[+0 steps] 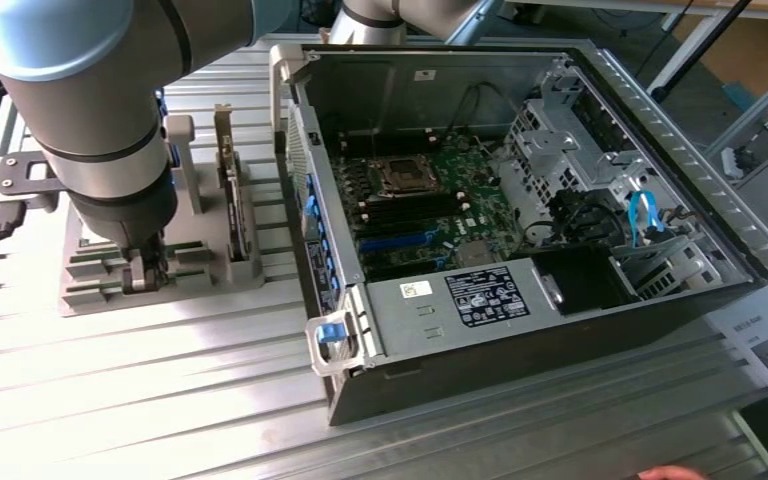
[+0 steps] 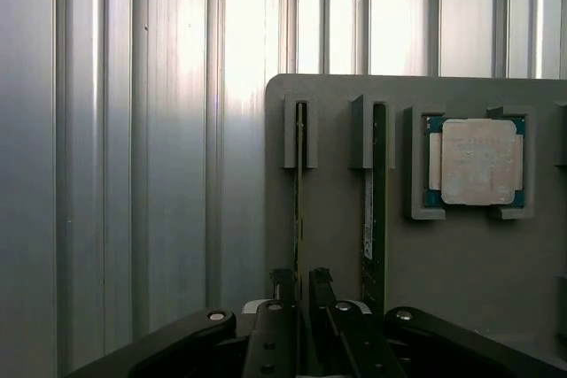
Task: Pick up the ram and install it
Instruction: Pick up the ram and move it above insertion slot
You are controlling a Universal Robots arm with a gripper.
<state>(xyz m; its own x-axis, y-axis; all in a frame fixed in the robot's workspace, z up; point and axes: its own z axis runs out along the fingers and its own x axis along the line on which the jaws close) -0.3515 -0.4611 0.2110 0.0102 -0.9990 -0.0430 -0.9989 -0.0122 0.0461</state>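
Observation:
Next, my gripper will grab the ram by its exposed top edge [image 2: 299, 254] to install it in the motherboard.
The ram [image 2: 300, 183] is a thin stick standing on edge in a slot of the grey holder [image 2: 337, 219]. My gripper [image 2: 301, 285] is lowered over its middle, slightly open, with one finger [image 2: 283, 282] on each side of the stick and only narrow gaps. A second thin stick [image 2: 376, 201] stands in the neighbouring slot. In the exterior view the gripper [image 1: 144, 268] sits low over the holder [image 1: 157, 290], left of the open computer case [image 1: 357, 330], and the arm covers the ram there.
A square silver processor chip [image 2: 478, 161] lies in a pocket of the holder. A dark expansion card [image 1: 231, 190] stands upright in the holder. The motherboard [image 1: 418, 205] lies inside the case. A hand [image 1: 678, 472] shows at the lower edge.

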